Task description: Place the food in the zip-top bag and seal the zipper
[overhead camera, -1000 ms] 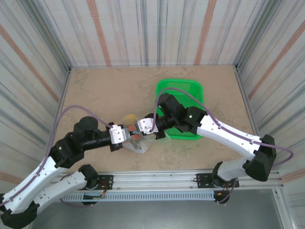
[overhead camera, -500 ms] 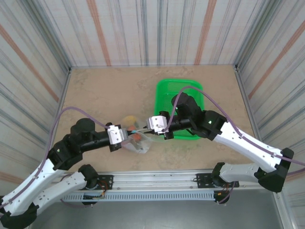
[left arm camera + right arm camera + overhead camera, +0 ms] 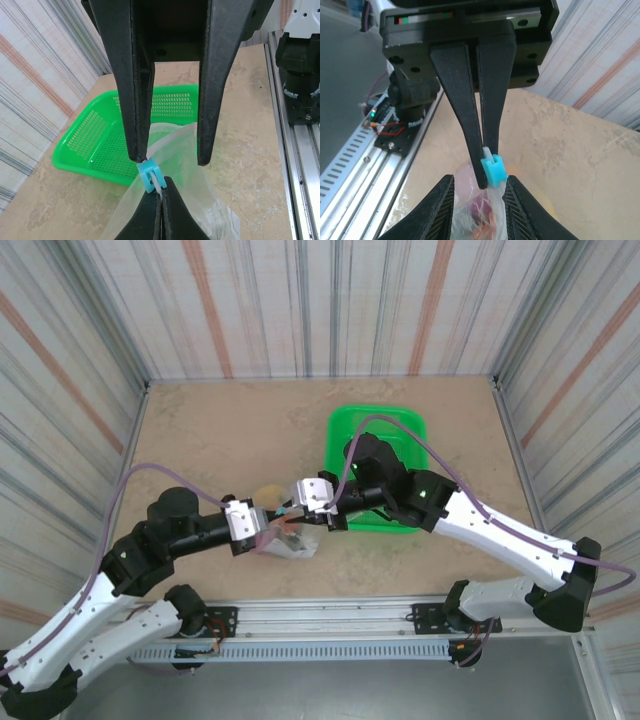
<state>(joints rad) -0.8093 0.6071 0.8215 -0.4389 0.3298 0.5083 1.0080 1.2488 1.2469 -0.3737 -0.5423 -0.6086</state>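
My right gripper is going to grip the light-blue slider (image 3: 285,509) (image 3: 493,170) across its sides next, to pull it along the zipper and seal the bag.
The clear zip-top bag (image 3: 295,543) hangs low over the table between both grippers, holding magenta and orange-red food (image 3: 482,210). My left gripper (image 3: 161,186) is shut on the bag's zipper edge, right beside the light-blue slider (image 3: 150,175). My right gripper (image 3: 480,181) is open, its fingers astride the bag's top with the slider (image 3: 493,170) between them. In the left wrist view one right finger (image 3: 140,145) touches the slider. A yellow food piece (image 3: 268,490) lies inside the bag, too.
The green mesh basket (image 3: 385,440) stands behind the right arm, close to the bag, and looks empty in the left wrist view (image 3: 100,145). The aluminium rail (image 3: 330,625) runs along the near edge. Striped walls enclose the table.
The right gripper swung right, away from the left gripper, then came back left to the bag's mouth. The left gripper kept its hold on the bag and barely moved.
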